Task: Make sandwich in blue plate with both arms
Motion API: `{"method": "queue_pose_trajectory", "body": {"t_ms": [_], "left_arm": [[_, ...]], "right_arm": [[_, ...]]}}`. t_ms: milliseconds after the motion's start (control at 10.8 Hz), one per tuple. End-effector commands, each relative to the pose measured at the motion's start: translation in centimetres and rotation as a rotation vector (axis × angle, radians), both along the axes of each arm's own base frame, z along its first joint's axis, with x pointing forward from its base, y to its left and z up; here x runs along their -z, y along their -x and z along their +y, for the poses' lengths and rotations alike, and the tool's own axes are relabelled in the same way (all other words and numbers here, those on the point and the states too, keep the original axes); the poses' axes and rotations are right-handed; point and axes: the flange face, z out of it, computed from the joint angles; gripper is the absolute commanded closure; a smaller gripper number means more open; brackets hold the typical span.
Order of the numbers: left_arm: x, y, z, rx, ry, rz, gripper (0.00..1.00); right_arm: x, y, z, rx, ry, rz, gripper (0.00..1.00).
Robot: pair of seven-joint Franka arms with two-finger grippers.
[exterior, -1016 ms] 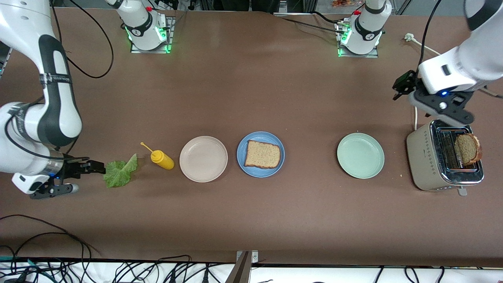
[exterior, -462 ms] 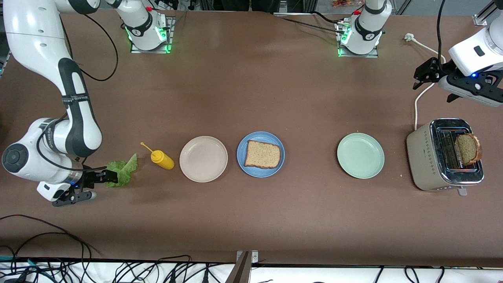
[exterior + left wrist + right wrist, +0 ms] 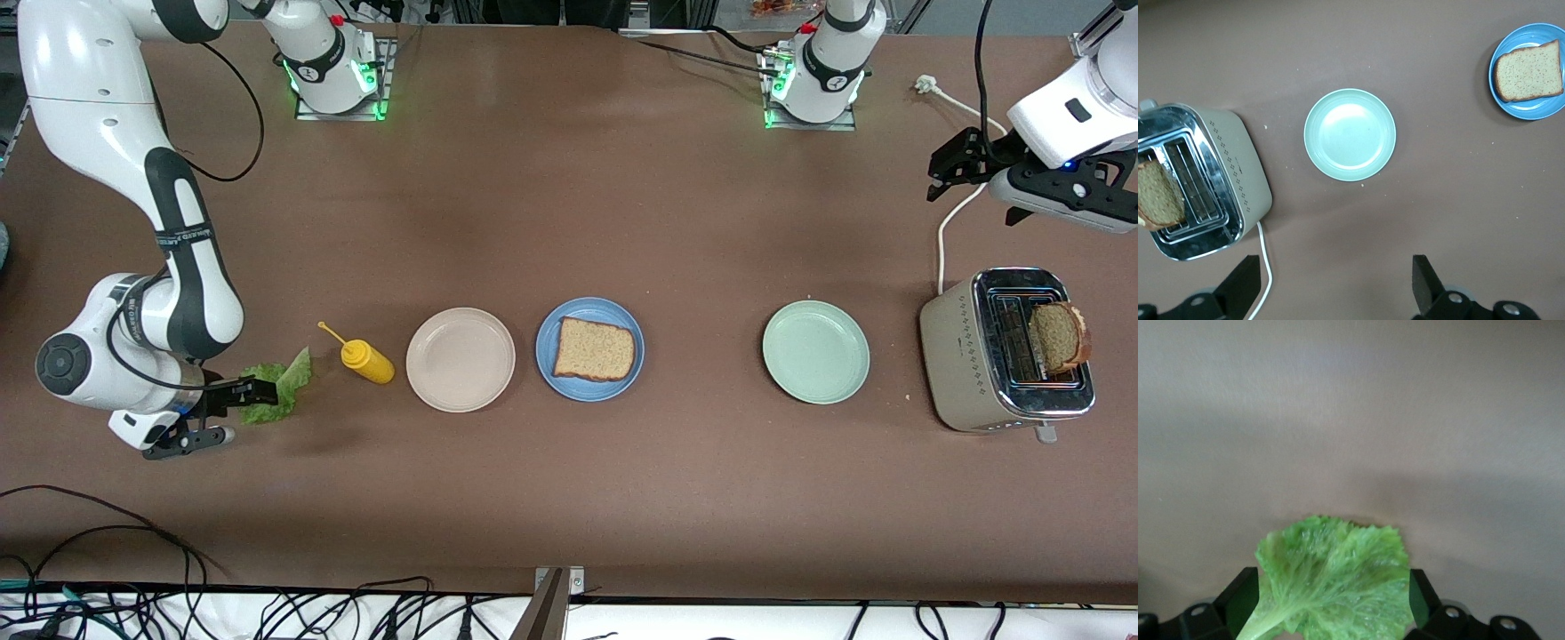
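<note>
The robot's right gripper has to grab the lettuce by its leafy body (image 3: 283,390) next. Then it can layer greens onto the bread in the blue plate (image 3: 587,308).
The blue plate (image 3: 587,308) lies mid-table with one tan bread slice (image 3: 594,349) on it. A second slice (image 3: 1058,336) stands up out of the toaster (image 3: 965,356) at the left arm's end. The ruffled green lettuce leaf (image 3: 283,389) lies on the table at the right arm's end. My right gripper (image 3: 253,391) is low over it and open. In the right wrist view the lettuce (image 3: 1331,577) fills the gap of the right gripper (image 3: 1331,607) between its fingers (image 3: 1241,600). My left gripper (image 3: 947,169) hangs open and empty over bare table and the toaster's white cable (image 3: 1265,273).
A yellow squeeze bottle (image 3: 367,360) lies between the lettuce and a beige plate (image 3: 460,359). A pale green plate (image 3: 816,351) sits between the blue plate and the toaster. In the left wrist view the toaster (image 3: 1231,167), green plate (image 3: 1349,135) and blue plate (image 3: 1531,110) all show.
The right gripper has come down onto the lettuce, so that its open fingers now straddle the leaf. The left gripper has drawn up and away from the toaster, toward the table's edge.
</note>
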Motion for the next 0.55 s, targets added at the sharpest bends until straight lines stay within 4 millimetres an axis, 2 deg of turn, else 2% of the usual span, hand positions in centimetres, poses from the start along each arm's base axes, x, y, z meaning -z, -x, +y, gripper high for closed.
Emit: {"method": "queue_pose_trajectory", "body": {"t_ms": [0,185,277,462], "left_arm": [[-1.2,0.4,-3.0,-0.065,-0.063,-0.004,0.00],[-1.5,-0.3,-2.5,-0.086,-0.044,0.008,0.00],[-1.4,-0.6,-2.4,-0.086,-0.044,0.018,0.00],[-1.2,-0.9,-2.5,-0.097,0.024,0.033,0.00]], "right_arm": [[2.1,2.1,-0.2,-0.014,-0.004,-0.012,0.00],[2.5,2.2,-0.4,-0.013,-0.002,-0.021,0.00],[2.4,2.2,-0.4,-0.045,-0.002,-0.025,0.24],[2.0,2.0,-0.4,-0.115,-0.002,-0.036,0.81]]}}
